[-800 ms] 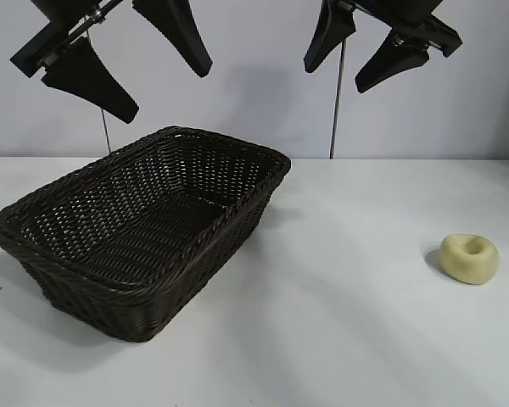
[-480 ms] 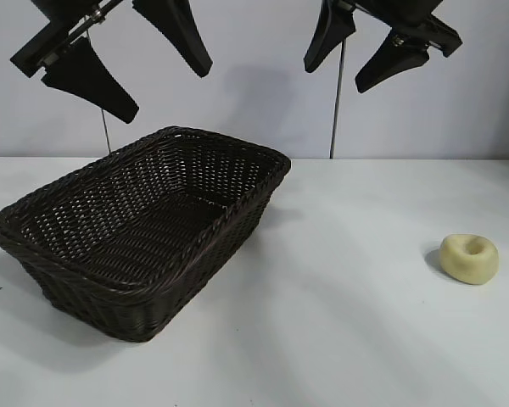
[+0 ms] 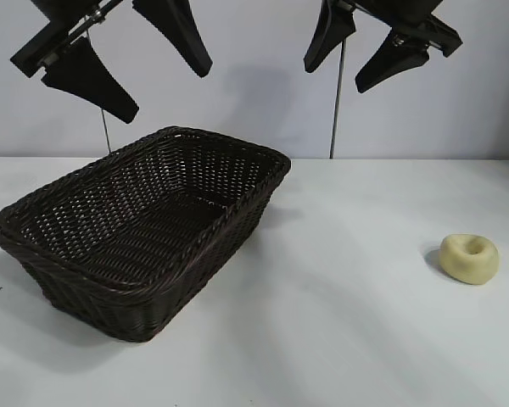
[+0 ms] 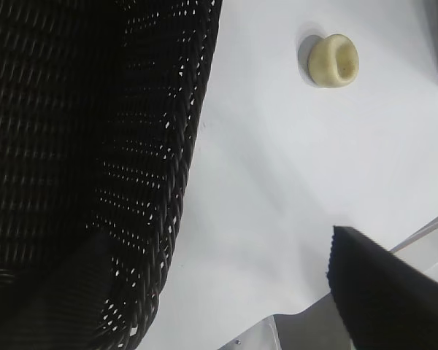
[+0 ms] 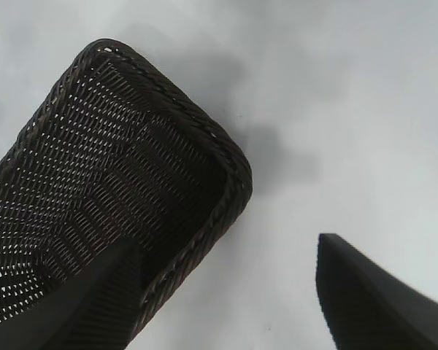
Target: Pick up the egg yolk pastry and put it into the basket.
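Observation:
Next, my left gripper grips the basket by its narrow braided rim (image 3: 7,222), since the basket's body spreads far wider than my fingers.
The egg yolk pastry (image 3: 469,258), a small pale yellow bun with a dimple on top, lies on the white table at the right; it also shows in the left wrist view as the pastry (image 4: 333,60). The dark brown wicker basket (image 3: 144,225) stands at the left with nothing in it, and its rim (image 5: 226,197) shows in the right wrist view. My left gripper (image 3: 165,89) hangs open high above the basket. High over the table's middle, my right gripper (image 3: 360,68) is also open, well above and left of the pastry. Neither holds anything.
The white table (image 3: 339,322) spreads between basket and pastry. A thin dark seam runs down the pale wall at the back, and a second seam (image 3: 105,131) shows behind the basket.

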`<state>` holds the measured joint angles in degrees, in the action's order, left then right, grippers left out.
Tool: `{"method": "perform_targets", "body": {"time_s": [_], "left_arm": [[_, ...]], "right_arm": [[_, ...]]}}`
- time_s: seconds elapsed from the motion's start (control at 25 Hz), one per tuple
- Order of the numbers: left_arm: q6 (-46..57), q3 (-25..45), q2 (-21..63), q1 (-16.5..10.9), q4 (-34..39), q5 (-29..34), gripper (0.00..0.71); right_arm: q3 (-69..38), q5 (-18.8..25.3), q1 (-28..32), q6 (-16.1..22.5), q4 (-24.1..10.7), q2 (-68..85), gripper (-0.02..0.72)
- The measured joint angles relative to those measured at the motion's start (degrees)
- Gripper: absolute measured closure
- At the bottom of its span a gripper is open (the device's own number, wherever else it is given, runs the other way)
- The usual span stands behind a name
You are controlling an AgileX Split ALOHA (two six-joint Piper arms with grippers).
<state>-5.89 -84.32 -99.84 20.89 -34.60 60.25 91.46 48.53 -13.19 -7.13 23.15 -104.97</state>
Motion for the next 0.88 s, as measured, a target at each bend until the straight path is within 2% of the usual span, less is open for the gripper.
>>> {"method": "perform_targets", "body": {"time_s": [0.64, 0.88], "left_arm": [[0.07, 0.00, 0.00, 0.00, 0.00, 0.62, 0.119], [5.89, 0.00, 0.38, 0.00, 0.70, 3.06, 0.119]], "right_arm": [[0.00, 0.00, 0.00, 0.00, 0.00, 0.00, 0.209], [0.00, 0.00, 0.00, 0.00, 0.00, 0.00, 0.209]]}}
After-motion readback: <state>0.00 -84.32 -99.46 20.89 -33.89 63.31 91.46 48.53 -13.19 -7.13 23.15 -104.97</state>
